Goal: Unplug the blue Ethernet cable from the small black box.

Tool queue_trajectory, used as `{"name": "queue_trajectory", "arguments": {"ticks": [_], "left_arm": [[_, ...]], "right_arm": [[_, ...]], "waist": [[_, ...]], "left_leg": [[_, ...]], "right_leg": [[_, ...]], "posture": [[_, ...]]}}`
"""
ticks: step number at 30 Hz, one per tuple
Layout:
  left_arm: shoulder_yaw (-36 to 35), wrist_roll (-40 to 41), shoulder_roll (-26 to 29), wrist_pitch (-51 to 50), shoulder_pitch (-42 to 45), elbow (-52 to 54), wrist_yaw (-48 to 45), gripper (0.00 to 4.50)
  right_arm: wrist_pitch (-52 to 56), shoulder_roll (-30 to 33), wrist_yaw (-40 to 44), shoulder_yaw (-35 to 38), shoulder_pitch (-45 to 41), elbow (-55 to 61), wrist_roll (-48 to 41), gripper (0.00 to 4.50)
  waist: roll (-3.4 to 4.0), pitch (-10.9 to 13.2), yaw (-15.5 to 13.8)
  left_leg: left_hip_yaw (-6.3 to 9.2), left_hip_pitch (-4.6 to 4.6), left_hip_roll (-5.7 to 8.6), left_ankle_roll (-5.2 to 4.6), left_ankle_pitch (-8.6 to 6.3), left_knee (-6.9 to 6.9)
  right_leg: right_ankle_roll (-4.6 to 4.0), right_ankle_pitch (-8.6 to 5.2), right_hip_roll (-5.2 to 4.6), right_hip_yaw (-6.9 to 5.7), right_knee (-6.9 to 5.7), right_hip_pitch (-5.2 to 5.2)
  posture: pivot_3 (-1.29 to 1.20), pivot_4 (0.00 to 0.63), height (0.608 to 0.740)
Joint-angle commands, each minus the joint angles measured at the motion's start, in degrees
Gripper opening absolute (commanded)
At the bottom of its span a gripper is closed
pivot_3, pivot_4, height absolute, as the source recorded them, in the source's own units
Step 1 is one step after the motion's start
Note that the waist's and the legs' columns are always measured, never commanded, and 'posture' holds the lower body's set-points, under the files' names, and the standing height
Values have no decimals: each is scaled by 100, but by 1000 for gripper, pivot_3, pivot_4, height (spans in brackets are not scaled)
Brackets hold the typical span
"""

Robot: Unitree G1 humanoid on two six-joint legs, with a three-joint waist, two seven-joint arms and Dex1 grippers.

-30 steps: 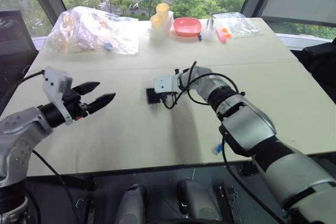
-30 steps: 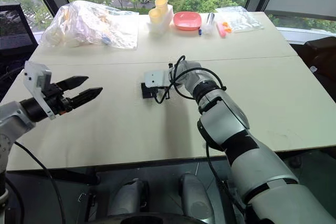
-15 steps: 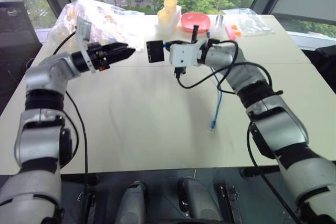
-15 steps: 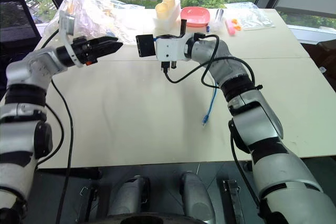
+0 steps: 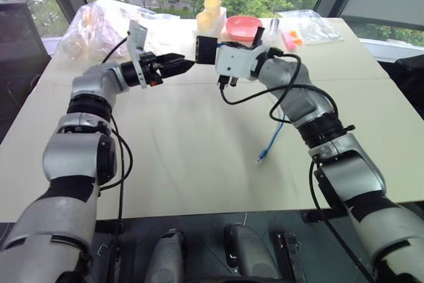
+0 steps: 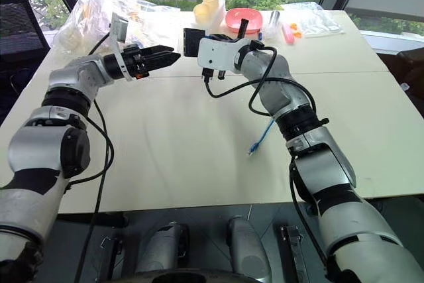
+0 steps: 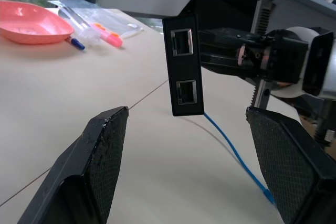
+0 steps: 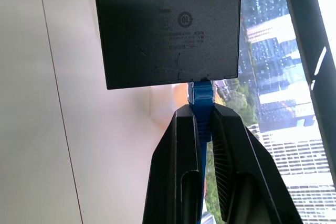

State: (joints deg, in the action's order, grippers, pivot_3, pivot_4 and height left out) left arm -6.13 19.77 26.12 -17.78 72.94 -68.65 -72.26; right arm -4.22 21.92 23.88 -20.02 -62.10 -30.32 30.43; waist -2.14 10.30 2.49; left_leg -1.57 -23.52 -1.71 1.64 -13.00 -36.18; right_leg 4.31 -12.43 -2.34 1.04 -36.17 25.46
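Note:
Next, my left gripper grabs the small black box by its two-port end (image 5: pixel 201 50) (image 7: pixel 184 66), since my right gripper crowds the back of the box at the plug.
The small black box (image 5: pixel 206 49) hangs in the air above the far middle of the table, its two-port face (image 7: pixel 184 66) turned toward my left gripper. My right gripper (image 8: pixel 200 111) is shut on the blue Ethernet cable at its plug (image 8: pixel 200 94), which sits in the box's back side. From there the cable (image 5: pixel 273 140) droops under my right forearm to the table, where its free end (image 5: pixel 260 158) lies. My left gripper (image 5: pixel 182 64) is open and level, a short gap from the box, with nothing between its fingers (image 7: pixel 105 150).
Along the table's far edge stand a crumpled clear plastic bag (image 5: pixel 99 24), stacked yellow cups (image 5: pixel 209 11), a pink dish (image 5: pixel 242 28) and a clear pouch with markers (image 5: pixel 305 28). A dark chair (image 6: pixel 20 24) is off the far left corner.
My right gripper has lifted the box off the table, and the cable now trails below it. My left gripper has risen and swung in toward the box, staying open.

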Motion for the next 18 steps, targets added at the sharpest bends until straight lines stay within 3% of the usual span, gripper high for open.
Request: {"name": "queue_trajectory", "arguments": {"ticks": [1, 13, 14, 18], "left_arm": [[-248, -28, -100, 146, 290, -33, 284, 3744], [-492, -200, -387, 274, 470, -232, 394, 3744], [-498, -221, -401, 283, 473, -237, 394, 3176], [-551, -233, -423, 309, 440, -237, 330, 2057]], "right_arm": [[119, -12, -76, 80, -32, 399, 28, 39], [312, -80, 12, -77, 159, 902, 143, 39], [325, -88, 19, -73, 180, 941, 132, 0], [376, -95, 25, -90, 215, 1015, 163, 0]], "waist": [[0, 0, -1], [0, 0, 6], [0, 0, 3], [0, 0, 2]], "left_leg": [[0, 0, 0, 0, 0, 0], [2, 1, 0, 0, 0, 0], [2, 1, 0, 0, 0, 0], [1, 0, 1, 0, 0, -2]], "right_leg": [[0, 0, 0, 0, 0, 0], [1, 0, 2, -1, -2, 0], [1, 0, 2, -1, -2, 0], [1, 0, 1, -1, -2, -1]], "posture": [[0, 150, 740], [0, 150, 740], [0, 150, 740], [0, 150, 740]]}}
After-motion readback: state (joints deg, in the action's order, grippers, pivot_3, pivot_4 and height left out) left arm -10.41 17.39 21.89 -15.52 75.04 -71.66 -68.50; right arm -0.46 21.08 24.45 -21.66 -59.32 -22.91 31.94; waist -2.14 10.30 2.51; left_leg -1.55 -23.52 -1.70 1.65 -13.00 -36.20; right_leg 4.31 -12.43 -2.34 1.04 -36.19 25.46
